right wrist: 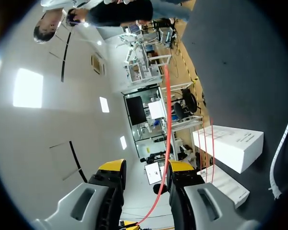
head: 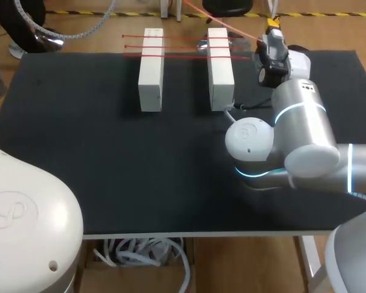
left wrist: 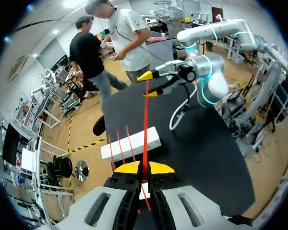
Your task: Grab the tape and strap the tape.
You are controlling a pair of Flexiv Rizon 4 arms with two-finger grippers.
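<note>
Next, my right gripper grabs the tape by its loose end to strap the tape into a loop.
Two white blocks stand side by side at the table's far edge, with several red tape strands stretched across both. In the left wrist view my left gripper is shut on a red tape. The tape runs over a white block to my right gripper. My right gripper hangs at the far right of the blocks. In its own view the right gripper stands open, and the tape passes between its fingers, close along one finger. The left gripper is out of the head view.
A black mat covers the table. My right arm's elbow hangs over the right middle of it. A white cable loops near the right block's front end. The left arm's base fills the near left corner.
</note>
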